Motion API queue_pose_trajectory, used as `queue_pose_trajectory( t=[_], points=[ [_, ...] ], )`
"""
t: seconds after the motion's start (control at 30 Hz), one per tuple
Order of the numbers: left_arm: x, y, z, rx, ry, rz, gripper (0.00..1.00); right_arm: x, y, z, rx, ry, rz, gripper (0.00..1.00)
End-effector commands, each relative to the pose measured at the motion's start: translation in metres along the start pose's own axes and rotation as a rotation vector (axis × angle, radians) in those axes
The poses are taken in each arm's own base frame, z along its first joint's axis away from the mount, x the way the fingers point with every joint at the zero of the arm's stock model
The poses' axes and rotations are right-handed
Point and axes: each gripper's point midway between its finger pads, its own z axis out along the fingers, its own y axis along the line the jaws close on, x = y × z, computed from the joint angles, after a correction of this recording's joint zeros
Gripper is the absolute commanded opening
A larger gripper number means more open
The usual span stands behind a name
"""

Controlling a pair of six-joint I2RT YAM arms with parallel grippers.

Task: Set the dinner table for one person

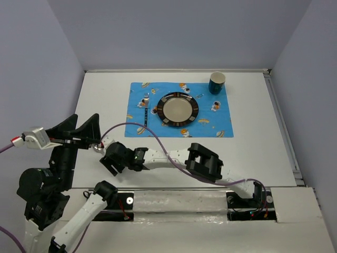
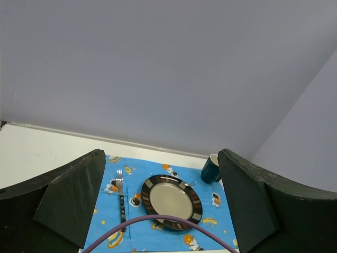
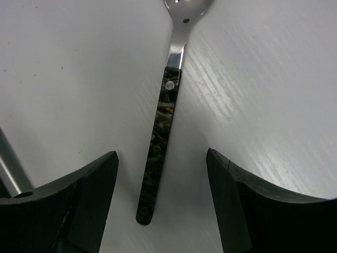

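Observation:
My right gripper's fingers are down at table level beside the lower half of the spoon's handle, so they would hold it if they closed now. My right gripper should close.
The white dinner table (image 1: 253, 147) holds a blue cartoon mat (image 1: 216, 124) with a dark-rimmed plate (image 1: 178, 109), a fork (image 1: 146, 108) left of the plate, and a dark teal cup (image 1: 216, 83) at the mat's far right corner. A spoon (image 1: 97, 149) with a dark mottled handle (image 3: 160, 137) lies flat on the bare table near the left edge. My right gripper (image 3: 162, 158) is open, its fingers on either side of the handle without touching it; it also shows in the top view (image 1: 108, 153). My left gripper (image 1: 84, 134) is open, empty and raised at the left.
The left wrist view looks over the mat (image 2: 139, 171), plate (image 2: 171, 200), fork (image 2: 121, 200) and cup (image 2: 210, 168). A purple cable (image 1: 158, 139) arcs over the table in front of the mat. Grey walls close the table's far side and both flanks.

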Motion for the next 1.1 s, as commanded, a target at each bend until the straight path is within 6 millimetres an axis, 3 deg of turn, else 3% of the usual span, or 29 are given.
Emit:
queue_pose_trajectory(
  t=[0.0,0.13,0.23,0.33,0.43,0.6,0.67,0.77,0.8,0.87,0.9,0.93,0.97,1.0,1.03,1.07],
  points=[
    [-0.009,-0.004,0.006,-0.002,-0.017,-0.020,0.99,-0.016,0.003,-0.005,0.039,-0.041,-0.056,0.72],
    [-0.007,-0.004,0.006,-0.003,-0.009,-0.016,0.99,-0.006,0.002,0.003,0.044,-0.024,-0.046,0.58],
    [0.000,0.000,0.007,-0.018,0.005,0.003,0.99,-0.002,0.001,0.007,0.052,-0.019,-0.043,0.41],
    [0.004,0.003,0.006,-0.026,0.010,0.014,0.99,0.003,0.000,0.009,0.078,-0.017,-0.045,0.16],
    [0.008,0.004,0.007,-0.027,0.017,0.020,0.99,0.005,0.000,0.007,0.081,-0.019,-0.019,0.02],
    [0.031,0.005,0.010,-0.021,0.063,0.030,0.99,-0.029,0.000,-0.017,0.081,-0.139,0.034,0.00],
    [0.037,0.006,0.009,-0.015,0.071,0.031,0.99,-0.054,-0.004,-0.044,0.089,-0.225,0.058,0.00],
    [0.045,0.005,0.009,-0.003,0.089,0.033,0.99,-0.083,-0.040,-0.071,0.130,-0.293,0.158,0.00],
    [0.048,0.004,0.009,0.003,0.095,0.030,0.99,-0.094,-0.067,-0.093,0.167,-0.329,0.209,0.00],
    [0.060,0.002,0.010,0.020,0.120,0.031,0.99,-0.099,-0.098,-0.115,0.217,-0.362,0.254,0.00],
    [0.063,0.001,0.010,0.028,0.124,0.027,0.99,-0.117,-0.115,-0.145,0.249,-0.419,0.289,0.00],
    [0.069,0.000,0.011,0.034,0.137,0.016,0.99,-0.095,-0.135,-0.149,0.292,-0.387,0.304,0.00],
    [0.081,-0.002,0.011,0.050,0.161,0.013,0.99,-0.093,-0.165,-0.162,0.346,-0.398,0.330,0.00],
    [0.085,-0.004,0.012,0.062,0.161,0.002,0.99,-0.103,-0.181,-0.190,0.379,-0.449,0.365,0.00],
    [0.091,-0.003,0.012,0.064,0.170,-0.005,0.99,-0.098,-0.199,-0.201,0.411,-0.455,0.385,0.00],
    [0.104,-0.002,0.011,0.068,0.190,-0.014,0.99,-0.073,-0.234,-0.209,0.483,-0.424,0.412,0.00]
  ],
)
